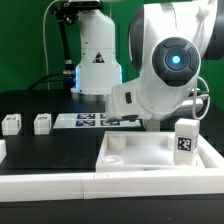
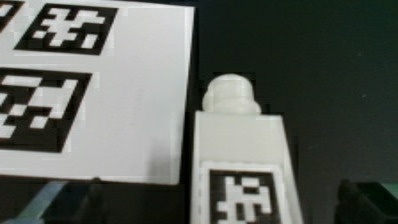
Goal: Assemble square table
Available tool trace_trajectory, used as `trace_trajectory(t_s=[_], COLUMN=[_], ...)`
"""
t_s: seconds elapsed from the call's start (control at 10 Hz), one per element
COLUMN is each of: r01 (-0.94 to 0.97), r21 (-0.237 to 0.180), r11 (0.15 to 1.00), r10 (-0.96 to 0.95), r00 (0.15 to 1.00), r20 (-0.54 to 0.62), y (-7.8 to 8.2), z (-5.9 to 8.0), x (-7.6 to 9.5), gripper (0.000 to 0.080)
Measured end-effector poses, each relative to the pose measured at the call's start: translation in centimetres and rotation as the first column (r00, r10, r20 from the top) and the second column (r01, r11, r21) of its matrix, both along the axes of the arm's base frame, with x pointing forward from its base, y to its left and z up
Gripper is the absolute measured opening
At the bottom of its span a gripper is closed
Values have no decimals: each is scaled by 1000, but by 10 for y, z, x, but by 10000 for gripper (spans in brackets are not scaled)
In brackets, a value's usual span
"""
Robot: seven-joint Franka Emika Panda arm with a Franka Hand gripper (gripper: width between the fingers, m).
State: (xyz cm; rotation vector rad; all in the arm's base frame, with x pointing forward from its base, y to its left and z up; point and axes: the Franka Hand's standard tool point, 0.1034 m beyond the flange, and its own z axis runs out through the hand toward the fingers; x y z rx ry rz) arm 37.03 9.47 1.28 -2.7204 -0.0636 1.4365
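My fingers are on both sides of the leg. Closing now would hold it now. My gripper should close on the tagged leg beside the marker board.
The white square tabletop slab (image 1: pixel 150 158) lies at the front of the black worktop, with a raised socket (image 1: pixel 115 146) at its near left corner. One tagged white leg post (image 1: pixel 186 140) stands upright at the slab's right side. Two more legs (image 1: pixel 12 124) (image 1: pixel 42 123) lie end-on at the exterior view's left. In the wrist view another tagged leg (image 2: pixel 238 150) lies on the worktop beside the marker board (image 2: pixel 89 80), its rounded screw end (image 2: pixel 228 95) pointing away. My gripper (image 2: pixel 222 205) is open, one dark fingertip (image 2: pixel 80 197) on either side of this leg, not touching it.
The marker board (image 1: pixel 90 121) lies flat behind the slab. A white raised rail (image 1: pixel 60 185) runs along the front edge and round the slab's right. The arm's bulky wrist (image 1: pixel 170 60) hangs over the slab and hides the gripper in the exterior view.
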Motion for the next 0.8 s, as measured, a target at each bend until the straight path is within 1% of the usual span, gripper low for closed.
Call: trace_trajectory(t_s=[0.1, 0.2, 0.3, 0.4, 0.5, 0.8], r01=[11, 30, 47, 56, 57, 61], r21=[-24, -60, -90, -107, -106, -106], r11=[1000, 998, 995, 993, 993, 993], r10=[-11, -31, -47, -56, -58, -62], r00=[1000, 1000, 999, 998, 998, 998], r20=[-3, -5, -4, -5, -6, -7], y=[1, 4, 7, 9, 8, 7], z=[-1, -1, -2, -3, -4, -4], x=[-1, -2, -2, -2, -2, -2], gripper=[649, 649, 521, 382, 286, 287])
